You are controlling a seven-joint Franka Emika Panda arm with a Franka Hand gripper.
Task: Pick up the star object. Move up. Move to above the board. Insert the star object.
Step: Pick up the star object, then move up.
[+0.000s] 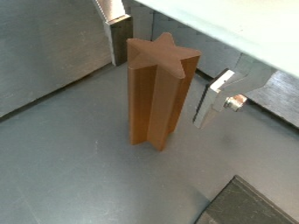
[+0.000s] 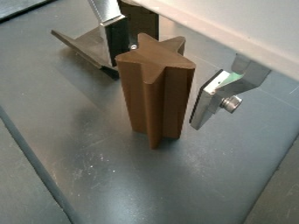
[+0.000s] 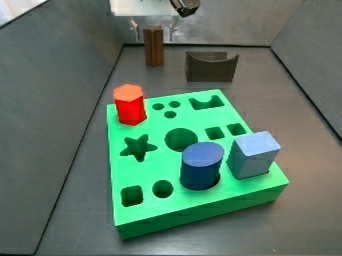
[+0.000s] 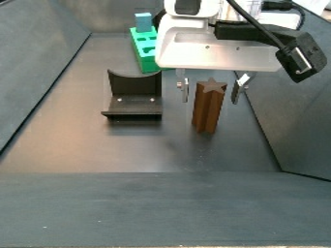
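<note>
I will use my gripper to grab the star object by its upper star-shaped end (image 3: 154, 31) (image 1: 165, 59) next. Then it can go into the board's star hole.
The star object (image 1: 158, 87) is a tall brown wooden prism with a star-shaped top. It stands upright on the grey floor, as both wrist views show (image 2: 158, 87). My gripper (image 1: 166, 52) is open and straddles it, with one silver finger (image 2: 216, 98) on each side and a gap to the wood on both. In a side view the star object (image 3: 155, 45) stands at the far end under the gripper (image 3: 155, 22), well beyond the green board (image 3: 201, 215). In a side view the gripper (image 4: 212, 87) is down around the top of the star object (image 4: 208, 107).
The board carries a red hexagonal peg (image 3: 130, 103), a blue cylinder (image 3: 202, 165) and a light blue cube (image 3: 254, 153); its star hole (image 3: 135, 148) is open. The dark fixture (image 3: 207, 65) stands beside the star object, also in a side view (image 4: 131, 97). Grey walls enclose the floor.
</note>
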